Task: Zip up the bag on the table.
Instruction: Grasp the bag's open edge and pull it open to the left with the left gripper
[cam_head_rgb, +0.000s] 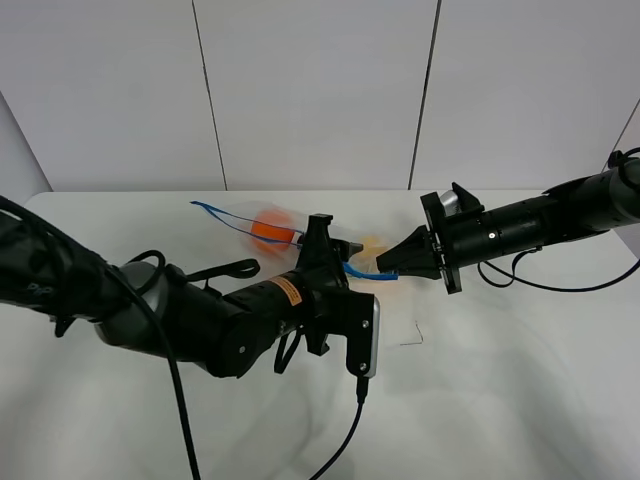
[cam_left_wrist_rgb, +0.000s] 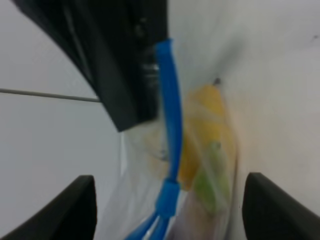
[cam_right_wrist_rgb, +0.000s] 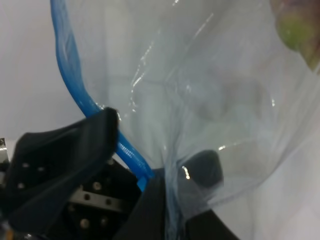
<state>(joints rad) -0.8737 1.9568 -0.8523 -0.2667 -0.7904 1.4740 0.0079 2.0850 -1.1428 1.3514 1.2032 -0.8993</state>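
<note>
My left gripper will next take hold of the zipper strip (cam_left_wrist_rgb: 170, 110) by its slider (cam_left_wrist_rgb: 167, 197), to zip the parted blue strands of the bag together.
The clear plastic bag (cam_head_rgb: 300, 236) lies mid-table (cam_head_rgb: 520, 400), an orange (cam_head_rgb: 268, 230) and a yellow pear (cam_head_rgb: 374, 245) showing through it. Its blue zipper strip (cam_left_wrist_rgb: 170, 110) runs between the two grippers. My left gripper (cam_left_wrist_rgb: 170, 186) is open, one finger (cam_left_wrist_rgb: 70, 210) on either side of the strip at the slider (cam_left_wrist_rgb: 167, 197), not touching it. In the exterior view the left gripper (cam_head_rgb: 330, 262) is at the bag's middle. My right gripper (cam_head_rgb: 385, 263) comes in from the right. It is shut on the bag's end (cam_right_wrist_rgb: 160, 175), pinching the strip (cam_right_wrist_rgb: 75, 85) and bunched plastic (cam_right_wrist_rgb: 215, 80).
The left arm's cable (cam_head_rgb: 345, 440) trails over the table's front edge. The right arm's cable (cam_head_rgb: 560, 287) loops over the table on the right. A small dark mark (cam_head_rgb: 412, 338) is on the tabletop. White wall panels (cam_head_rgb: 310, 90) stand behind.
</note>
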